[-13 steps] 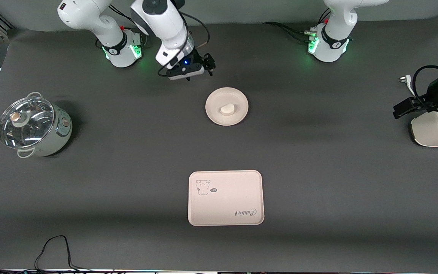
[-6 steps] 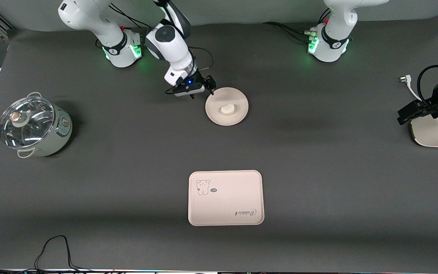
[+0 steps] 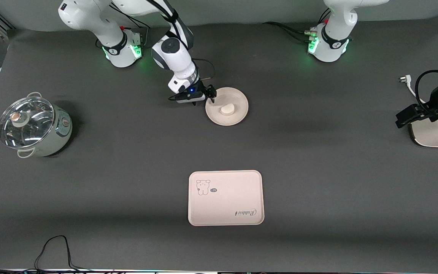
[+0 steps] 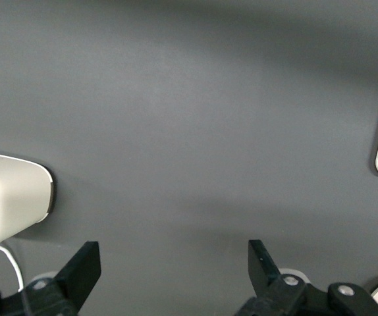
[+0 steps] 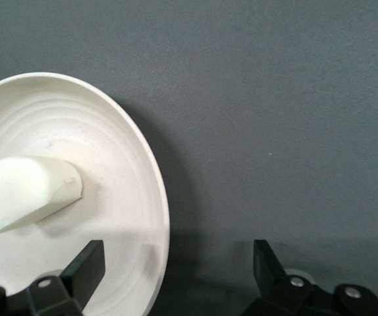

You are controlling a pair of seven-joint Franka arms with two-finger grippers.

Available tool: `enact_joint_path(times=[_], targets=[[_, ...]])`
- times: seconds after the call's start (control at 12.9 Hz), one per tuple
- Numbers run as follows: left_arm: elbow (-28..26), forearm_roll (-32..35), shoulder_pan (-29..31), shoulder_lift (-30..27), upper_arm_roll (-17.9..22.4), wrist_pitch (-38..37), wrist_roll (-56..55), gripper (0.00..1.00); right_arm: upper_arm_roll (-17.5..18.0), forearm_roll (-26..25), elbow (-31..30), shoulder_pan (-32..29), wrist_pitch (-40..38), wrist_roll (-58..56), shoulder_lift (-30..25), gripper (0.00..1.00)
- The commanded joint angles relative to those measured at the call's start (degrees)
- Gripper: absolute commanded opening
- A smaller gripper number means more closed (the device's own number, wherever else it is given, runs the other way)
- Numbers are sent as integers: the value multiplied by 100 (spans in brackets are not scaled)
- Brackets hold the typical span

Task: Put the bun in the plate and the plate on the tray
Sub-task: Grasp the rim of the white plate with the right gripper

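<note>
The right gripper's fingers reach down inside and outside the plate's rim [image 5: 168, 227], close to the tabletop, so the right gripper needs to close on the plate.
The bun [image 3: 227, 109] lies in the round cream plate [image 3: 238, 99] at the table's middle; both show in the right wrist view, bun [image 5: 27, 192] and plate [image 5: 126, 164]. My right gripper [image 3: 208, 97] is open and straddles the plate's rim at the edge toward the right arm's end, one finger over the plate, one over the table [image 5: 176, 263]. The tray [image 3: 224, 198] with the rabbit drawing lies nearer the front camera than the plate. My left gripper [image 3: 409, 113] is open and empty over the table's left-arm end [image 4: 174, 263].
A small pot with a glass lid [image 3: 32, 127] stands at the right arm's end. A white appliance base [image 3: 432, 133] and a white plug on a cord [image 3: 404, 79] sit at the left arm's end. A black cable [image 3: 53, 247] lies at the front edge.
My right gripper has come down from above the table and moved to the plate's rim. The left gripper has shifted slightly near the white appliance. Bun, plate and tray have not moved.
</note>
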Motion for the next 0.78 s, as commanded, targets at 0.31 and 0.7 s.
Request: enact_joint_path(times=[0.31,0.7], targets=[[124,-47,3,42,3,-68,88,100,0,105,229,18,40,62,165,72],[115,-47,-6,42,3,-103,88,100,-8,105,247,9,31,18,139,12]])
